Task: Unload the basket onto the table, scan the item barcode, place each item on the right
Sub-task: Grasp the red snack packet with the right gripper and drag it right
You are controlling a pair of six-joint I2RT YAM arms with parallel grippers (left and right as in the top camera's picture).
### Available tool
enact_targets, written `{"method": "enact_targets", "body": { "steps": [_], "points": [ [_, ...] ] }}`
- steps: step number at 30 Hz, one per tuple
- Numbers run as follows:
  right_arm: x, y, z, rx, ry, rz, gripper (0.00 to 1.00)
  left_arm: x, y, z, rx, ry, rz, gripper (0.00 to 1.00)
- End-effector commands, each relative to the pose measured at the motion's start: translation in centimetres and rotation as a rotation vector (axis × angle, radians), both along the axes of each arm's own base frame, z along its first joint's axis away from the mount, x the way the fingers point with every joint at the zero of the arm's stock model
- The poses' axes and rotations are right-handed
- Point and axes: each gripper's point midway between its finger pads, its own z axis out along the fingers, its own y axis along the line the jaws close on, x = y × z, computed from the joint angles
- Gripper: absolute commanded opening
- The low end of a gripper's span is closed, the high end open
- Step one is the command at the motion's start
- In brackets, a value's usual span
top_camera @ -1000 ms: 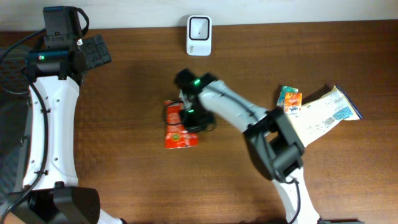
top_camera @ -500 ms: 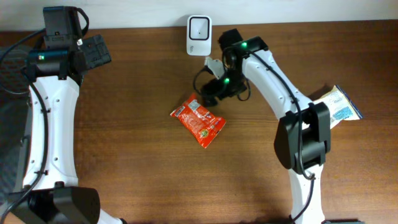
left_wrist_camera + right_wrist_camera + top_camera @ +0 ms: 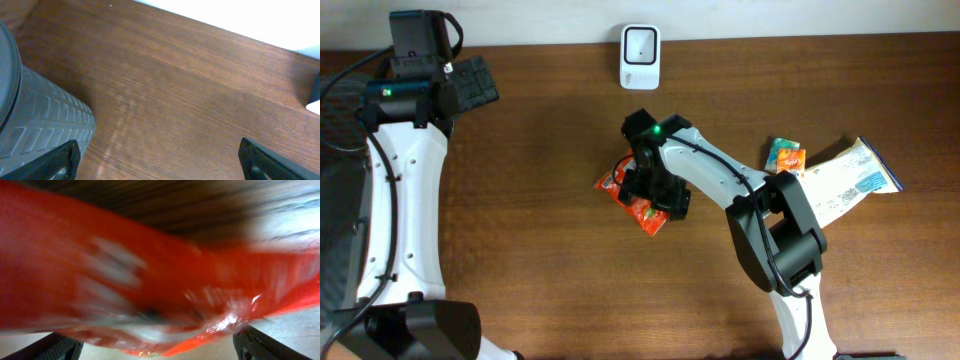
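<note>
My right gripper pinches the red snack packet by its edge [image 3: 641, 199] [image 3: 156, 334] next, leaving its pale-marked part uncovered for the barcode scan.
A red snack packet [image 3: 646, 217] lies flat on the brown table [image 3: 540, 250], below the white scanner [image 3: 640, 43] that stands at the back edge. My right gripper [image 3: 653, 195] is low over the packet, jaws spread wide. In the right wrist view the packet [image 3: 150, 280] fills the frame, blurred, between the two far-apart fingertips [image 3: 257, 342] of the right gripper [image 3: 160, 349]. No barcode can be made out. My left gripper [image 3: 470, 82] is at the far left back, open over bare wood, and its left wrist view [image 3: 162, 161] shows nothing between the fingers.
A small orange and green packet [image 3: 785, 157] and a blue and white pouch [image 3: 845, 180] lie at the right. A grey ridged bin [image 3: 40, 120] stands beside the left gripper.
The right gripper opened and left the red packet on the table, swung up toward the scanner, then came back down over the packet. The packet now lies turned diagonally. The left arm has not moved.
</note>
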Motion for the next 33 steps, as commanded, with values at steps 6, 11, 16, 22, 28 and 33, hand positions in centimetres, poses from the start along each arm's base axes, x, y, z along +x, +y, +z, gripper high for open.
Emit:
{"method": "enact_targets", "body": {
  "steps": [6, 11, 16, 22, 28, 33],
  "points": [
    [4.4, -1.7, 0.0, 0.087, -0.194, 0.288, 0.99, -0.3, 0.1, 1.8, 0.018, -0.036, -0.007, 0.99],
    [6.9, -5.2, 3.6, 0.138, -0.180, 0.232, 0.99, -0.3, 0.1, 1.8, 0.018, -0.036, -0.007, 0.99],
    [7.3, -3.2, 1.6, 0.154, -0.206, 0.166, 0.99, -0.3, 0.1, 1.8, 0.018, -0.036, -0.007, 0.99],
    [6.5, -3.4, -1.9, 0.098, -0.202, 0.073, 0.92, -0.3, 0.1, 1.8, 0.018, -0.036, -0.007, 0.99],
    [6.5, -3.0, -2.2, 0.110, -0.209, 0.072, 0.60, -0.3, 0.1, 1.8, 0.018, -0.036, -0.007, 0.99],
    [6.8, -2.8, -2.1, 0.119, -0.222, 0.073, 0.19, -0.3, 0.1, 1.8, 0.018, -0.036, -0.007, 0.99]
  ]
}}
